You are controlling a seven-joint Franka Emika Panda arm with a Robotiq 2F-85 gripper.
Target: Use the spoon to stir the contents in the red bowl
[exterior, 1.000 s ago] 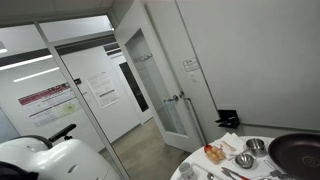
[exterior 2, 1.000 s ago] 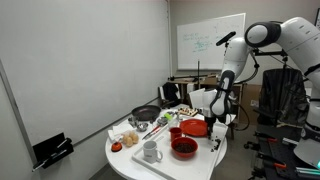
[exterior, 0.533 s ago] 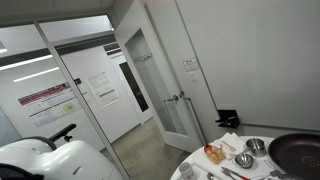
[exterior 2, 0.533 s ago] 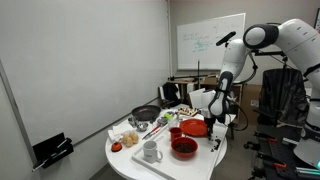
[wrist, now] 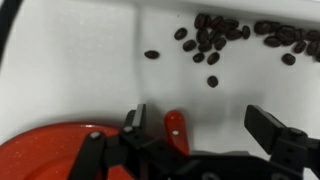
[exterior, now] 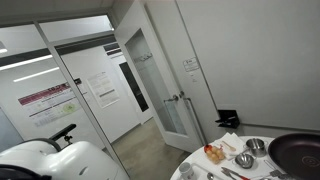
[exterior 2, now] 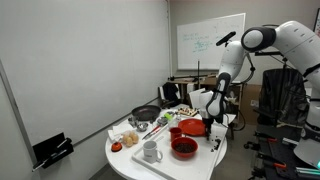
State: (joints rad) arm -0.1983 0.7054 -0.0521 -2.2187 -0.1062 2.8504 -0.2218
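My gripper has the red spoon's rounded end (wrist: 176, 127) between its open fingers, so it should close. Closing now would catch that end.
In the wrist view my gripper (wrist: 200, 118) is open just above the white table. The rounded end of a red spoon (wrist: 177, 130) lies on the table between the fingers, nearer the left one; neither finger visibly touches it. The curved rim of a red plate (wrist: 50, 150) fills the lower left. In an exterior view the gripper (exterior 2: 215, 126) hangs low over the table's near edge, beside a red bowl (exterior 2: 184, 148) with dark contents. The spoon is too small to make out there.
Dark coffee beans (wrist: 212, 38) lie scattered on the table. A second red dish (exterior 2: 193, 128), a white mug (exterior 2: 150, 152) and a black pan (exterior 2: 146, 114) crowd the round table. The pan (exterior: 296, 151) and metal bowls (exterior: 245, 158) show.
The arm's upper links have shifted slightly. The gripper stays low over the table by the red dishes.
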